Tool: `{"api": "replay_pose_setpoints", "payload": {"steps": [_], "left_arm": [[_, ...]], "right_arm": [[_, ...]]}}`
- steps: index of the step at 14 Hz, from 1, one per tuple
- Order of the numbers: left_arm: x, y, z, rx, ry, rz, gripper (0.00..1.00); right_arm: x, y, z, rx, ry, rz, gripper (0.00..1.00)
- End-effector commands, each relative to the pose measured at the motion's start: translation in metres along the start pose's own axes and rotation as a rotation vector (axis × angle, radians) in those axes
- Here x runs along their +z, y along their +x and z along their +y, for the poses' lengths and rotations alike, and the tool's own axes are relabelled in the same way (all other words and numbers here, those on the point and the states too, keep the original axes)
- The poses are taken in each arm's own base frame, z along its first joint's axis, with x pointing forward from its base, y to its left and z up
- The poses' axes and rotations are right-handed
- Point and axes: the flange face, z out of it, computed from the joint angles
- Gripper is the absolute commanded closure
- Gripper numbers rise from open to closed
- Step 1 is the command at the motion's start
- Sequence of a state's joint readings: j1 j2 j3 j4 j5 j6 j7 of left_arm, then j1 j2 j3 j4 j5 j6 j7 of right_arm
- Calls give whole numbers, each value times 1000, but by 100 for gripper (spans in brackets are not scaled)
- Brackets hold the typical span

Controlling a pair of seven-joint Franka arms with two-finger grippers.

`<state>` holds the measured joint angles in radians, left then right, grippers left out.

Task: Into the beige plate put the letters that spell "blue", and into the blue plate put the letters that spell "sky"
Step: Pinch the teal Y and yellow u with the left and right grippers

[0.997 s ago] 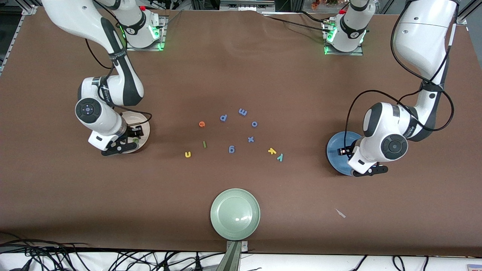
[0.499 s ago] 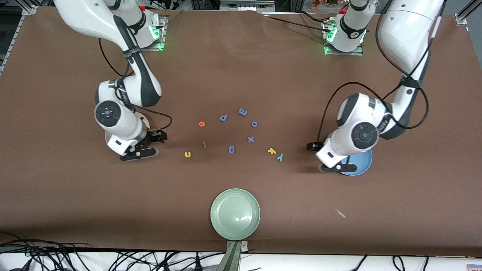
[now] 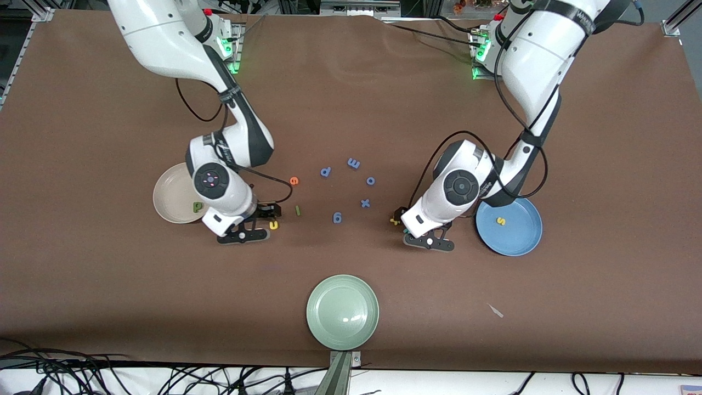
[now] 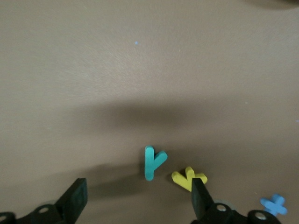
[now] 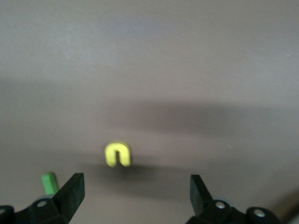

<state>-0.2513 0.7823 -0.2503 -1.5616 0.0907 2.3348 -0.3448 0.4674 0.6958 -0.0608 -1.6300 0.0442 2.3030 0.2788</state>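
I will grab the teal y point(image 4: 149, 163) across its forked arms next with my left gripper, to spell "sky" in the blue plate.
The beige plate point(image 3: 167, 198) holds the green b point(image 3: 197, 207). The blue plate point(image 3: 518, 233) holds the yellow s point(image 3: 500, 220). My right gripper point(image 3: 269, 212) point(image 5: 135, 189) hangs open just above the table, beside the yellow u point(image 3: 273, 225) point(image 5: 117, 154). The olive l point(image 3: 298, 210) point(image 5: 49, 183) lies close by, and the orange e point(image 3: 294, 180) lies farther from the camera. My left gripper point(image 3: 398, 215) point(image 4: 138, 193) is open over the yellow k point(image 3: 394, 221) point(image 4: 188, 178) and the teal y point(image 4: 153, 162). The left hand hides the y in the front view.
Several blue letters lie mid-table between the grippers: a p point(image 3: 326, 171), an m point(image 3: 354, 163), an o point(image 3: 371, 180), an x point(image 3: 365, 203) point(image 4: 273, 204) and a g point(image 3: 337, 218). A pale green plate point(image 3: 343, 312) sits near the table's front edge. A small scrap point(image 3: 496, 311) lies nearby.
Both arms have swung from over their plates toward the letters mid-table. The plates are now uncovered, with the b and the s lying in them.
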Motion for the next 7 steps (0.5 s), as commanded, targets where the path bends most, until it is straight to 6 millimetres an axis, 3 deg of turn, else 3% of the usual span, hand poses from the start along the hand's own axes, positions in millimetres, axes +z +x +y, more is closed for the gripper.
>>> {"api": "replay_pose_setpoints", "payload": {"steps": [1, 4, 7], "left_arm": [[2, 9, 0, 62, 63, 33, 12], [24, 4, -1, 61, 70, 6, 23], [23, 7, 2, 66, 57, 40, 26]], "right_arm": [[15, 18, -10, 27, 7, 15, 0], [23, 17, -12, 30, 16, 32, 0], [32, 13, -19, 32, 16, 27, 1]]}}
